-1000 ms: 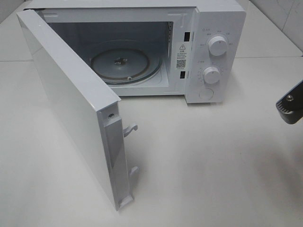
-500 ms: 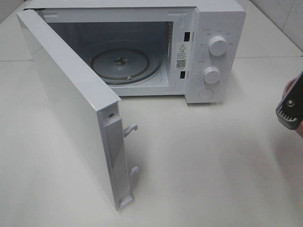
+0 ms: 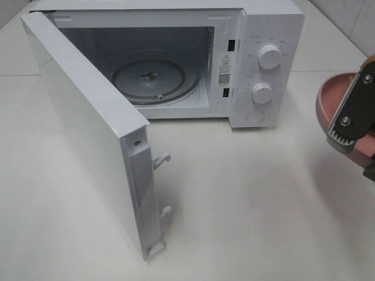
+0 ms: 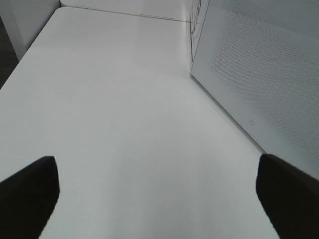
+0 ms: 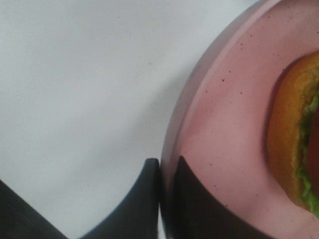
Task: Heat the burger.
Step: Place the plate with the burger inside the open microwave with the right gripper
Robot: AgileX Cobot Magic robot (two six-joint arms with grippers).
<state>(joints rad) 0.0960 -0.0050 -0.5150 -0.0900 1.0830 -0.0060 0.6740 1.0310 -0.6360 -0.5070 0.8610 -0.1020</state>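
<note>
The pink plate (image 3: 331, 99) hangs outside the microwave, far from the turntable, so my right gripper keeps hold of it now until it is over the glass turntable (image 3: 149, 79).
The burger (image 5: 294, 144) lies on a pink plate (image 5: 234, 124); its golden bun and green lettuce show in the right wrist view. My right gripper (image 5: 167, 179) is shut on the plate's rim, one finger under it and one over it. In the exterior view the plate (image 3: 331, 99) hangs above the table at the right edge, with the right gripper (image 3: 345, 126) clamped on it and the burger hidden. My left gripper (image 4: 159, 199) is open over bare table beside the microwave door (image 4: 259, 79), with nothing between its fingers.
The white microwave (image 3: 263, 35) stands at the back with its door (image 3: 88, 123) swung wide open towards the front left. Its glass turntable (image 3: 155, 79) has nothing on it. Two knobs sit on its right panel (image 3: 262, 92).
My right gripper has come in from the right edge, bringing the pink plate into the exterior view. The microwave and its door have not moved.
</note>
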